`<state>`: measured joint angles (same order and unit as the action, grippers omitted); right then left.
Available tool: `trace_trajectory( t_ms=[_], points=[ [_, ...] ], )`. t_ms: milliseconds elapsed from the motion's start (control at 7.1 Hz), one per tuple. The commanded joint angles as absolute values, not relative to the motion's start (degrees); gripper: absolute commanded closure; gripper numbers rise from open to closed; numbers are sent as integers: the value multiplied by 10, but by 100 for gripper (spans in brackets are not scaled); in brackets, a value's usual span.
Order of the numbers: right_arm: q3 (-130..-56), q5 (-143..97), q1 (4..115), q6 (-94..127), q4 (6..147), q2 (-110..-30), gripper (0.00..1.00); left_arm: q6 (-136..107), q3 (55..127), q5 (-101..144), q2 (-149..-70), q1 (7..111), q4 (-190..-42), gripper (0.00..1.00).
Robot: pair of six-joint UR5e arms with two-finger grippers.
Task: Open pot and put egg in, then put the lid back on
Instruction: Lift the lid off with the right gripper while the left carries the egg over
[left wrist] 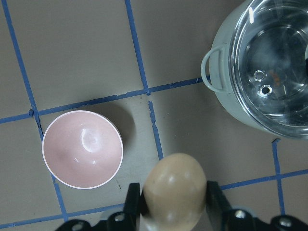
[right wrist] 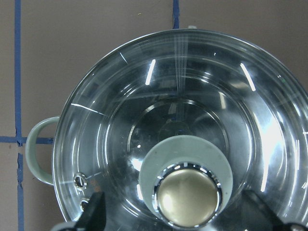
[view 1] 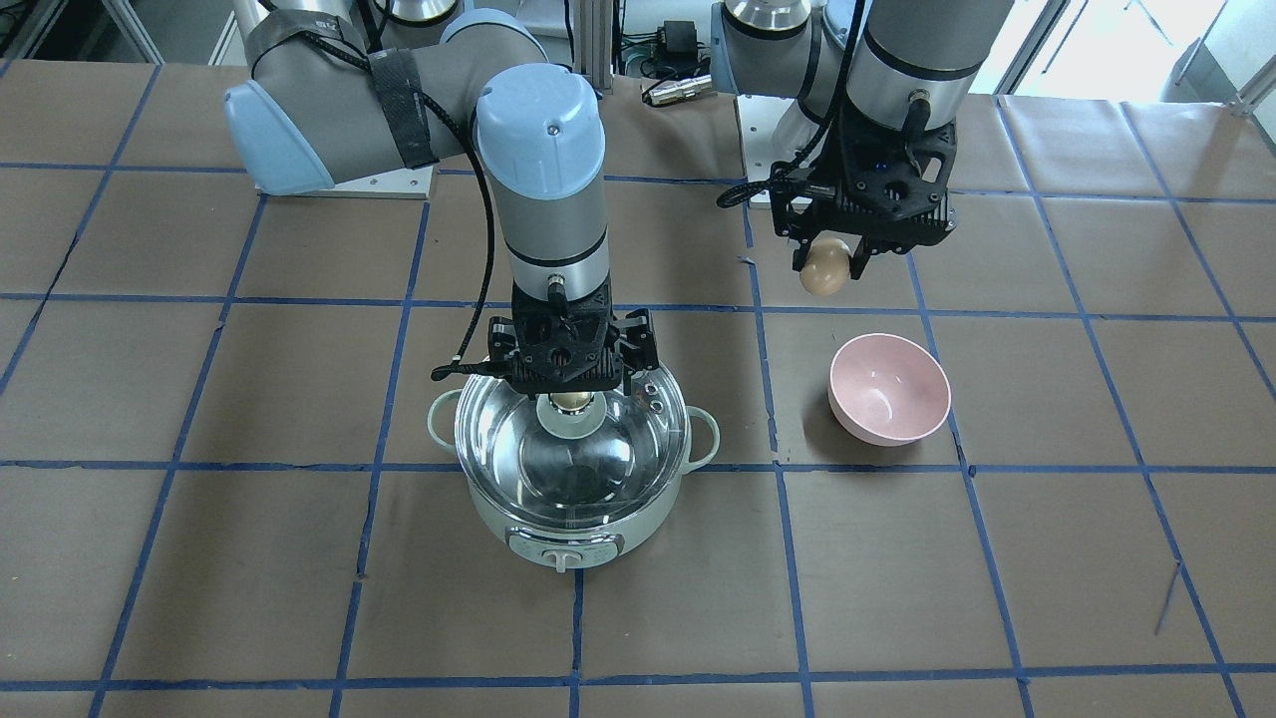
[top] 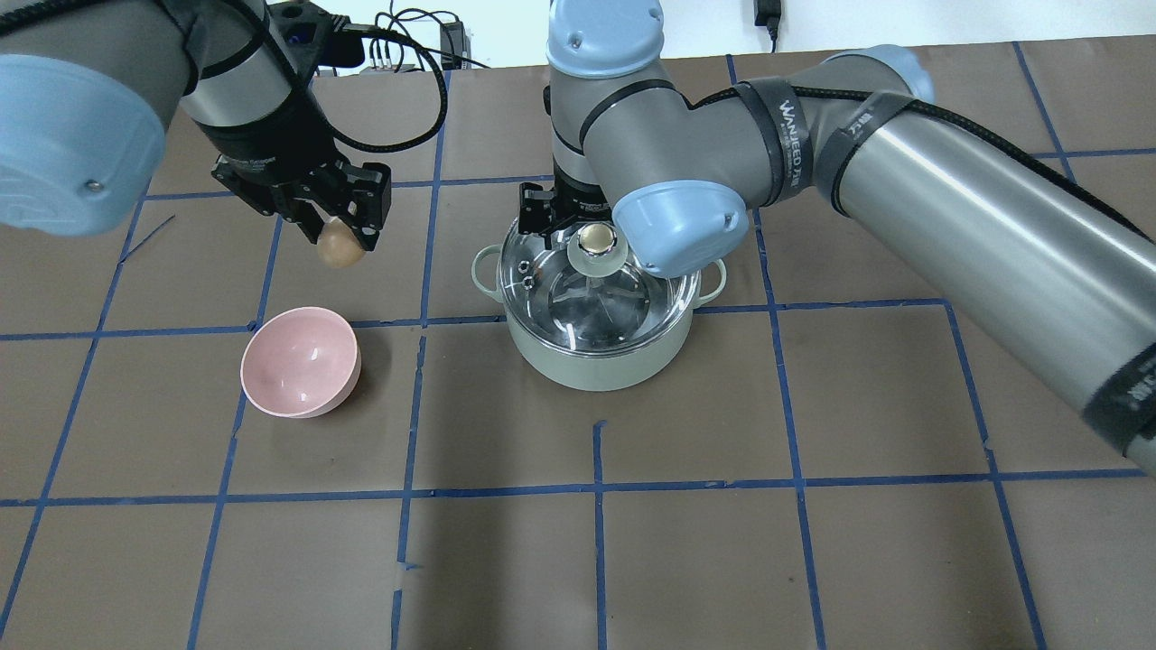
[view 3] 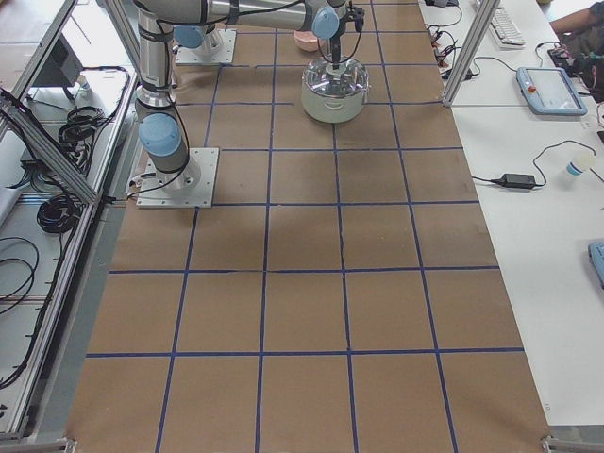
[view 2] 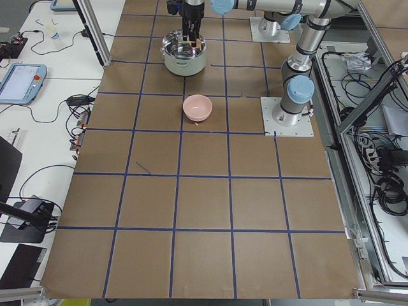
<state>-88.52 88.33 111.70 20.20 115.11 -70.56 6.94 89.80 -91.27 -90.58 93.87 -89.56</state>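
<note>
The glass lid is wider than my fingers can open, so my right gripper needs to grab it by its gold-topped knob (view 1: pixel 571 401) next.
The mint-green pot (view 1: pixel 558 529) stands mid-table with the glass lid (view 1: pixel 598 459) resting on it. My right gripper (view 1: pixel 570 384) is low over the lid. Its fingers stand wide apart on either side of the gold-topped knob (right wrist: pixel 187 197) and do not touch it, so it is open. My left gripper (view 1: pixel 825 261) is shut on the light-brown egg (view 1: pixel 823 269) and holds it above the table, behind the pink bowl and well to the side of the pot. In the left wrist view the egg (left wrist: pixel 175 190) sits between the two fingers. The pot (left wrist: pixel 260 72) is at that view's upper right.
A pink bowl (view 1: pixel 889 389) with nothing in it stands on the table below and in front of the egg; it also shows in the overhead view (top: pixel 301 361). The brown table has blue tape grid lines. The right arm's wrist hangs over the pot's far side.
</note>
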Motion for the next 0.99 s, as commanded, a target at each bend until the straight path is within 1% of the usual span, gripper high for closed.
trace_trajectory(
  t_ms=[0,141,282,423,704,845],
  points=[
    [-889,884,1116,201,1153,-704,18,69,898,-911,-906,939,-896,97],
    [-890,885,1116,202,1153,-703,39,69,898,-912,-906,938,-896,97],
    [-889,886,1116,203,1153,-703,54,69,898,-912,-906,939,-895,97],
    [-889,887,1116,203,1153,-704,62,69,897,-912,-906,939,-895,97],
    [-884,888,1107,200,1149,-710,66,69,897,-913,-906,939,-895,97],
    [-879,889,1084,196,1142,-721,67,69,897,-913,-906,938,-895,97]
  ],
)
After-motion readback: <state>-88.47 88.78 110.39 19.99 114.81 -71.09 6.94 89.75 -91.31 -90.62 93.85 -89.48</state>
